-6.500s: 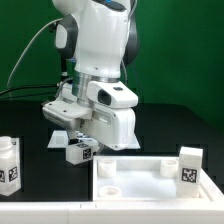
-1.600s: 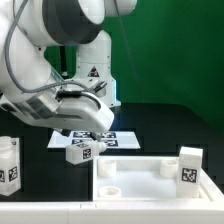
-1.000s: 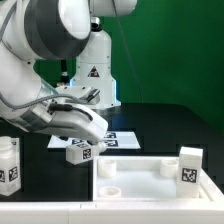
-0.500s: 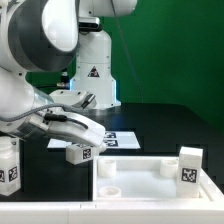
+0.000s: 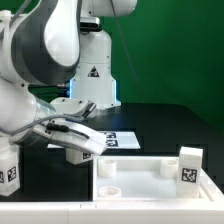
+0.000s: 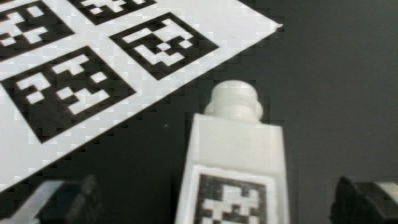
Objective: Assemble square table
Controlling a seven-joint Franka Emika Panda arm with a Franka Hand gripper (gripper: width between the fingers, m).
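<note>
My gripper should close now, because in the wrist view the white sides of the lying leg stand between my low fingers, so it would hold the leg.
The square table top [image 5: 150, 178], a white slab with a raised rim and round corner sockets, lies at the front of the exterior view. One white tagged leg [image 5: 190, 165] stands on its right corner. Another leg [image 5: 9, 164] stands at the exterior view's far left. A third leg [image 5: 72, 155] lies on the black table by the marker board, partly hidden by my hand. My gripper [image 5: 84, 147] hangs over it. In the wrist view the gripper [image 6: 217, 203] is open. Its dark fingers [image 6: 64, 200] stand on either side of this leg [image 6: 233, 150], apart from it.
The marker board [image 5: 117, 138] lies just behind the lying leg and shows in the wrist view [image 6: 89, 70] beyond the leg's round peg. My large white arm fills the exterior view's left. The robot base stands at the back before a green wall.
My arm has swung toward the exterior view's left and come down, so the hand now covers part of the lying leg. The legs and the table top have not moved.
</note>
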